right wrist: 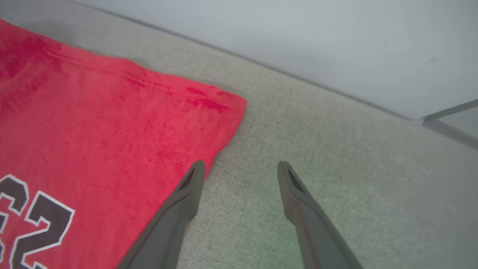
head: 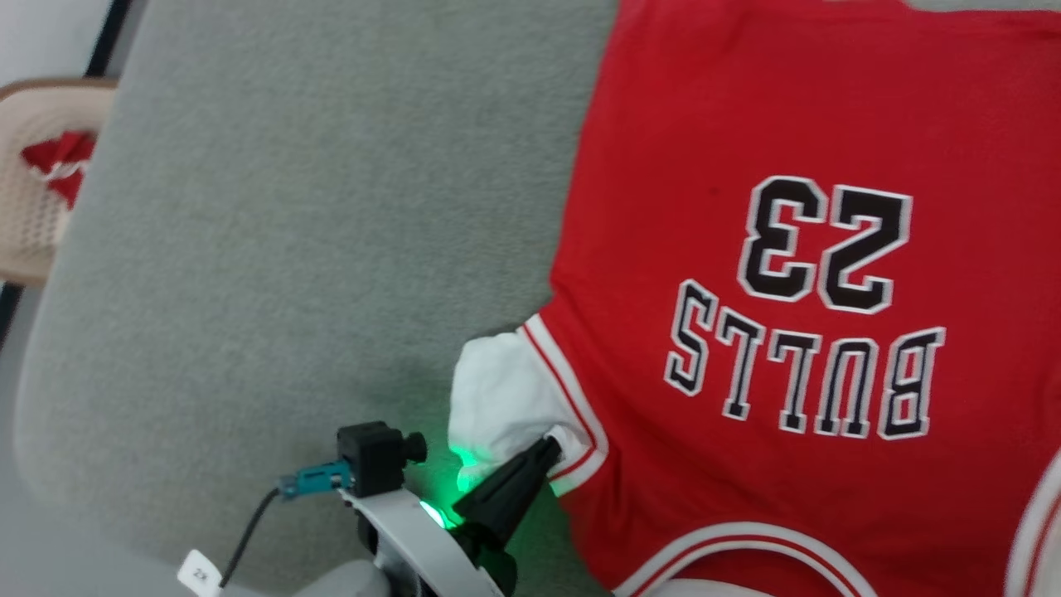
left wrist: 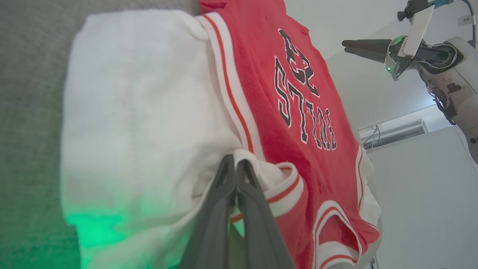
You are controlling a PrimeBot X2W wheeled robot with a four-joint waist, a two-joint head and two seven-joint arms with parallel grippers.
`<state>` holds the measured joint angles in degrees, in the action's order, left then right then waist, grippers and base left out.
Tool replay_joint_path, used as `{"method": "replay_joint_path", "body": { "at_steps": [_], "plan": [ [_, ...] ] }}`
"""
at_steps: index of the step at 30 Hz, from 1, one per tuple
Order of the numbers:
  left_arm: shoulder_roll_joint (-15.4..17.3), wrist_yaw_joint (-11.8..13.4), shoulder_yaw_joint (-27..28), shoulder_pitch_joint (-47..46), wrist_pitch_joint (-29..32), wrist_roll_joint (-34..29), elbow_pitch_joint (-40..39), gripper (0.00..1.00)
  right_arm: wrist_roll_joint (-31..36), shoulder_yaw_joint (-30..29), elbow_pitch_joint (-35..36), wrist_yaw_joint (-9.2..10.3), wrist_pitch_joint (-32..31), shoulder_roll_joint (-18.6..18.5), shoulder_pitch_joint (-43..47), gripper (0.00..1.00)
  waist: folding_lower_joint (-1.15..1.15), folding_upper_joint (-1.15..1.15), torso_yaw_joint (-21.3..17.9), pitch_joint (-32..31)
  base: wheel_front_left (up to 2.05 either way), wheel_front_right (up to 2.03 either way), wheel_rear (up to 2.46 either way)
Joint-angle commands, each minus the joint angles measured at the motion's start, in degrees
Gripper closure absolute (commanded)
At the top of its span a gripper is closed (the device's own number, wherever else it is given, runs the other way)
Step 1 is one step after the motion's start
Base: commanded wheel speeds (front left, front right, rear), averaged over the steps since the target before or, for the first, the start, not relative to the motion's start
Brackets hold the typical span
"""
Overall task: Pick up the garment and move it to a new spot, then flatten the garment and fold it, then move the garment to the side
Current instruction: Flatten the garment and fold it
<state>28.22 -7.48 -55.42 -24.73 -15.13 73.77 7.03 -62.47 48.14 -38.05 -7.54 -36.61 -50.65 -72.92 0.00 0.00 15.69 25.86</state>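
Note:
My right gripper will fold the red jersey point(right wrist: 103, 130) neatly, so it will grab it by its hem corner point(right wrist: 233, 107) next.
The garment point(head: 713, 108) lies spread flat on the grey table point(head: 290, 207), a red jersey with black-and-white lettering upside down to me. Its white short sleeve point(head: 497, 398) is bunched at the near left. My left gripper point(head: 551, 444) is shut on the sleeve's striped trim; in the left wrist view the fingertips point(left wrist: 228, 168) press together with the trim point(left wrist: 283, 186) folded around them. My right gripper point(right wrist: 241, 168) is open above the table, its left finger over the red edge of the garment point(right wrist: 93, 123) near a corner. It also appears higher than the left gripper point(left wrist: 347, 46).
A beige basket point(head: 33, 224) stands beyond the table's left edge with a scrap of red cloth point(head: 58, 162) in it. Bare grey table surface point(right wrist: 336, 157) stretches to the right of the garment's corner, ending at a pale wall point(right wrist: 298, 37).

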Motion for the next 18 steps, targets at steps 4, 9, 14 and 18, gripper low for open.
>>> {"method": "replay_joint_path", "body": {
  "at_steps": [4,9,14,18],
  "plan": [
    [-1.17,0.03,-2.11,-0.72,0.12,0.44,0.47,1.0,-0.46,0.11,-5.6,0.1,-5.19,1.34,-0.99,0.0,0.0,0.0,6.38,3.95,0.0,0.0,0.0],
    [-1.89,0.06,-2.92,-1.6,0.06,0.65,0.55,1.0,0.13,0.52,-8.58,0.1,-6.55,2.54,-1.29,0.0,0.0,0.0,7.07,4.98,0.0,0.0,0.0],
    [-2.21,0.09,-2.59,-2.06,0.05,0.34,1.02,1.0,1.57,2.0,-10.07,0.1,-7.43,3.4,-0.35,0.0,0.0,0.0,7.07,5.3,0.0,0.0,0.0],
    [-2.26,0.09,-2.58,-2.59,0.05,0.25,0.91,1.0,1.39,2.94,-9.46,0.1,-7.89,4.11,-0.19,0.73,0.0,0.0,6.62,5.41,0.0,0.0,0.0]
  ]
}}
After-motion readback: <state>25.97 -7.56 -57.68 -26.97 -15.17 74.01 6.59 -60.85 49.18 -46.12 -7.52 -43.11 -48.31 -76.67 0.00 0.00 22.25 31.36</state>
